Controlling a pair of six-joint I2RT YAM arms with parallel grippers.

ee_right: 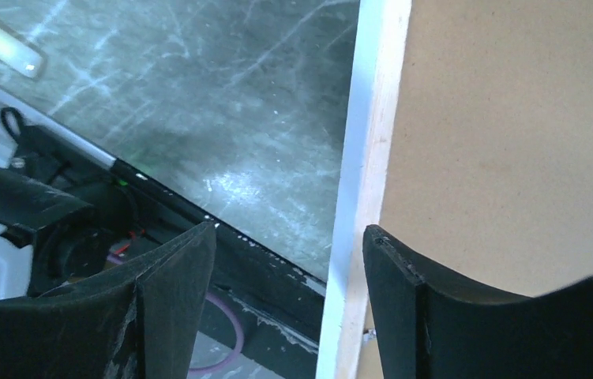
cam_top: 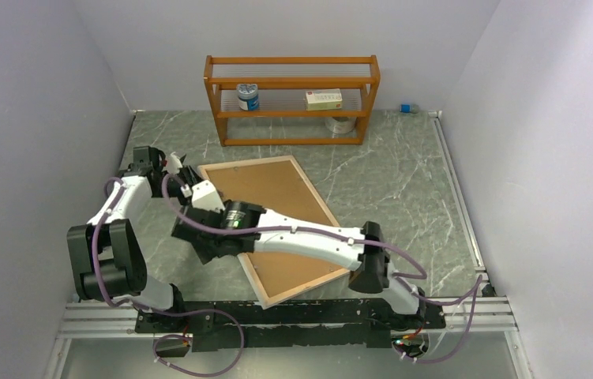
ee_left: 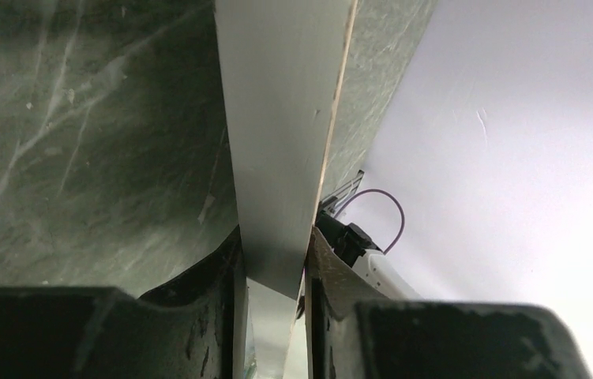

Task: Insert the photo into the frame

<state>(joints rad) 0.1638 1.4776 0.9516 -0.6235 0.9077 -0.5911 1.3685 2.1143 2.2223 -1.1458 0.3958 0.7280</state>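
Observation:
The brown backing needs to stay free to turn over. My right gripper should grab the frame (cam_top: pixel 314 189) by its pale long-side rim (cam_top: pixel 248 268) next.
The frame (cam_top: pixel 314 189) is held tilted, back side up, with its left side raised off the marble table and its brown backing (cam_top: pixel 265 189) showing inside a pale rim. My left gripper (cam_top: pixel 188 180) is at the frame's far left corner. In the left wrist view it (ee_left: pixel 275 276) is shut on the silver-white rim (ee_left: pixel 277 142), pinched between both fingers. My right gripper (cam_top: pixel 200 237) reaches across the frame to its left edge. In the right wrist view it (ee_right: pixel 289 260) stands open with the white rim (ee_right: pixel 364 158) between its fingers, close to the right finger (ee_right: pixel 411 308) and apart from the left. The photo is out of view.
An orange shelf rack (cam_top: pixel 291 99) stands at the back, holding a jar (cam_top: pixel 248 96), a small box (cam_top: pixel 324 99) and a metal tin (cam_top: pixel 342 124). A small blue object (cam_top: pixel 407 108) sits at the back right. Walls close in on the left, back and right.

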